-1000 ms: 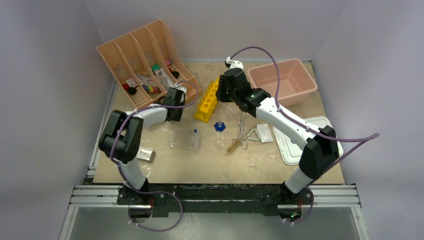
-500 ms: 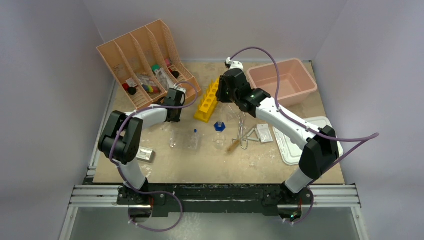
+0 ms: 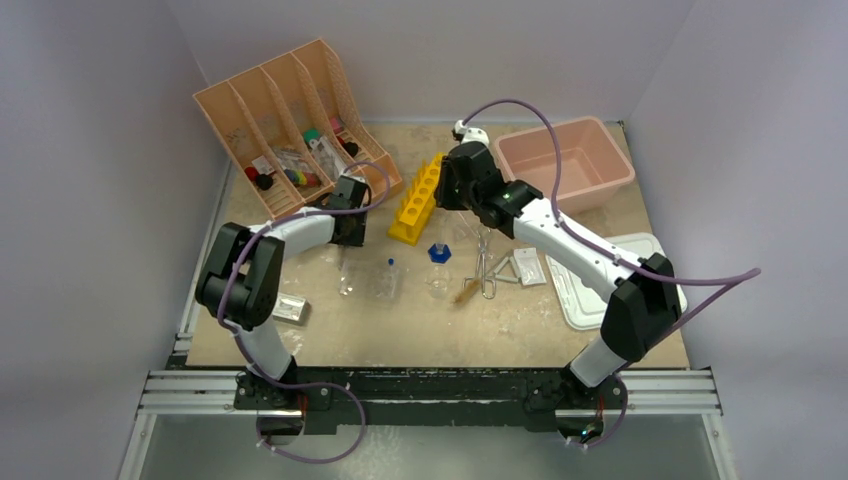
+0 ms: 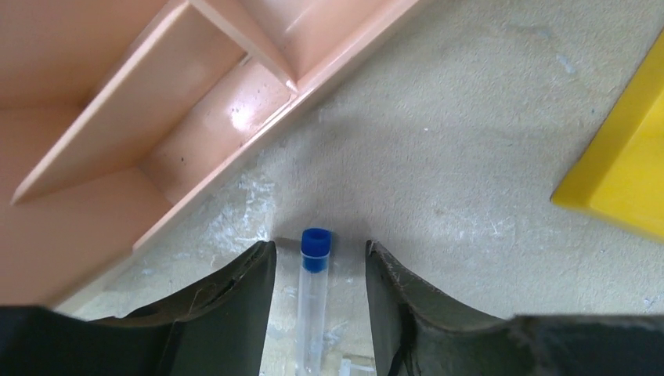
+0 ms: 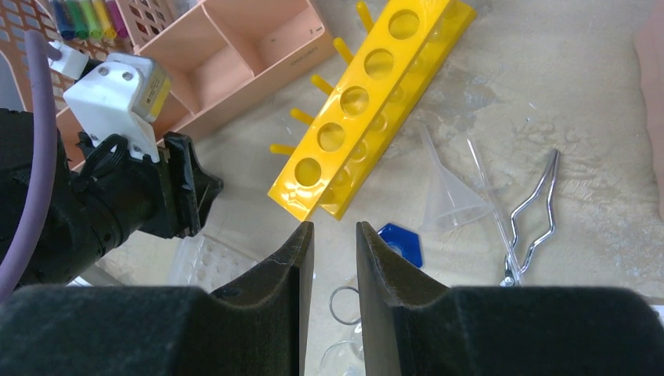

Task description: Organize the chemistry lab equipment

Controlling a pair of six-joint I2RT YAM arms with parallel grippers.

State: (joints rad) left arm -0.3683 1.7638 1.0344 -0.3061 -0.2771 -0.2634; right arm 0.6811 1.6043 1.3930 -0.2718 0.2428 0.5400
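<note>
I need to grab the tube by its clear body [image 4: 312, 298] with my left gripper next, so the tube's blue cap [image 4: 315, 244] stays free for my right gripper.
My left gripper [image 4: 321, 249] is open and low over the table. A clear tube with a blue cap [image 4: 315, 249] lies between its fingers with a gap on each side. In the top view it [image 3: 348, 238] is just in front of the peach organizer [image 3: 290, 120]. My right gripper [image 5: 335, 227] is empty, its fingers a narrow gap apart, and hovers by the near end of the yellow rack [image 5: 376, 102]. The blue-footed measuring cylinder [image 3: 438, 255], metal tongs [image 3: 485, 265], wooden-handled brush [image 3: 467, 291], wire triangle [image 3: 505, 270], white packet [image 3: 530, 267] and silver blister sheet [image 3: 290, 308] lie on the table.
The pink tub [image 3: 565, 160] stands at the back right with its white lid [image 3: 600, 285] lying in front of it. A clear funnel [image 5: 450, 196] and a clear well plate [image 5: 203, 262] lie near the rack. The organizer holds several small items.
My right gripper has shifted slightly to the right. The left gripper has barely moved and stays over the tube.
</note>
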